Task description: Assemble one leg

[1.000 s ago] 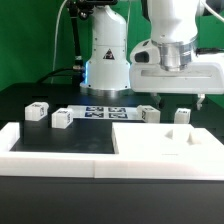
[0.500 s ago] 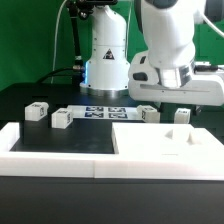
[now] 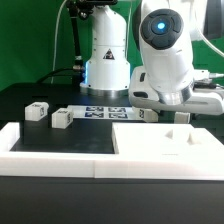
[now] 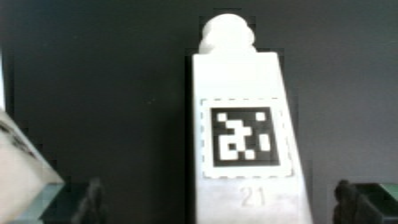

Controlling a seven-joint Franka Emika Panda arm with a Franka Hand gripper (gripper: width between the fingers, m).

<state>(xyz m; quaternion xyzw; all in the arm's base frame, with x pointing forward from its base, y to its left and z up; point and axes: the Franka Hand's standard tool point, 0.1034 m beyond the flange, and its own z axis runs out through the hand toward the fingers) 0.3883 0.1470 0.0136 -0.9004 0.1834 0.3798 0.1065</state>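
I should next grab the white leg by its tagged body (image 4: 247,150), leaving the rounded peg free to assemble one leg.
In the wrist view a white leg (image 4: 237,110) lies on the black table. It carries a black-and-white tag numbered 21 and ends in a rounded peg. My gripper (image 4: 217,205) is open, with one dark finger (image 4: 71,200) on each side of the leg and a gap to it on both sides. In the exterior view the gripper (image 3: 166,114) is low over the table behind the large white panel (image 3: 165,148), and the hand hides most of that leg. Two more legs (image 3: 37,111) (image 3: 61,119) lie at the exterior view's left.
The marker board (image 3: 103,112) lies in front of the robot base. A white rim (image 3: 50,150) runs along the near side of the table. A white part (image 4: 15,165) shows at the edge of the wrist view.
The hand has turned and come down. It now covers the tops of the small parts behind the panel that showed before.
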